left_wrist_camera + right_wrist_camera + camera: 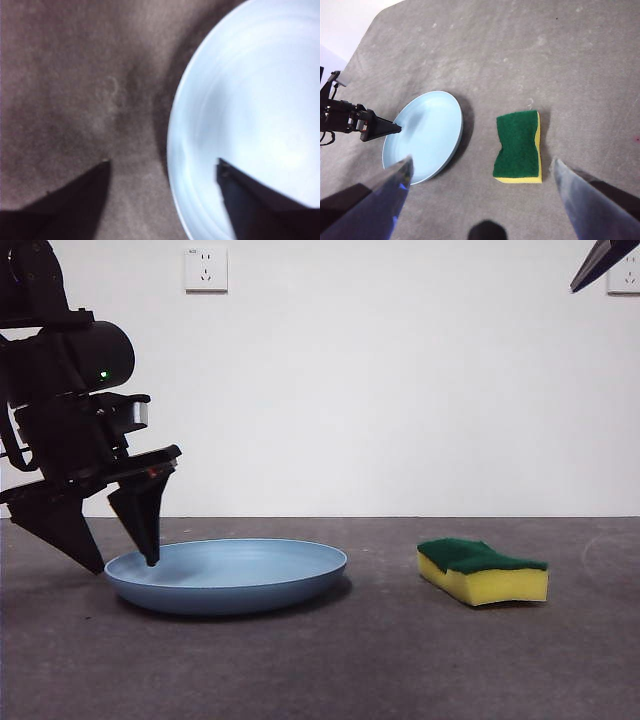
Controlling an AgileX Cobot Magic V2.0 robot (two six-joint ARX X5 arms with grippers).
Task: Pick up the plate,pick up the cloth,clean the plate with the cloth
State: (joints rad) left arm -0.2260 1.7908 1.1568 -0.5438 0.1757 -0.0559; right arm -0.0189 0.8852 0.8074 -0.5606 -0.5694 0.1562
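The sponge should next be held by its yellow body (482,585) in my right gripper, so that it can wipe the plate (228,575) clean.
The light-blue plate (228,575) lies flat on the grey table, left of centre. My left gripper (122,564) is open and low at the plate's left rim, with one jaw tip inside the plate and the other outside it. The left wrist view shows the same: the gripper (163,161) straddles the rim of the plate (250,115). The sponge, yellow with a green top (483,570), lies green side up to the plate's right. My right gripper (482,160) is open and empty, high above the plate (422,137) and the sponge (518,146).
The table is covered by a dark grey mat (380,660). A white wall with two sockets (205,268) stands behind. The right arm shows only as a black tip (605,262) at the top right corner. The left gripper also shows in the right wrist view (380,129).
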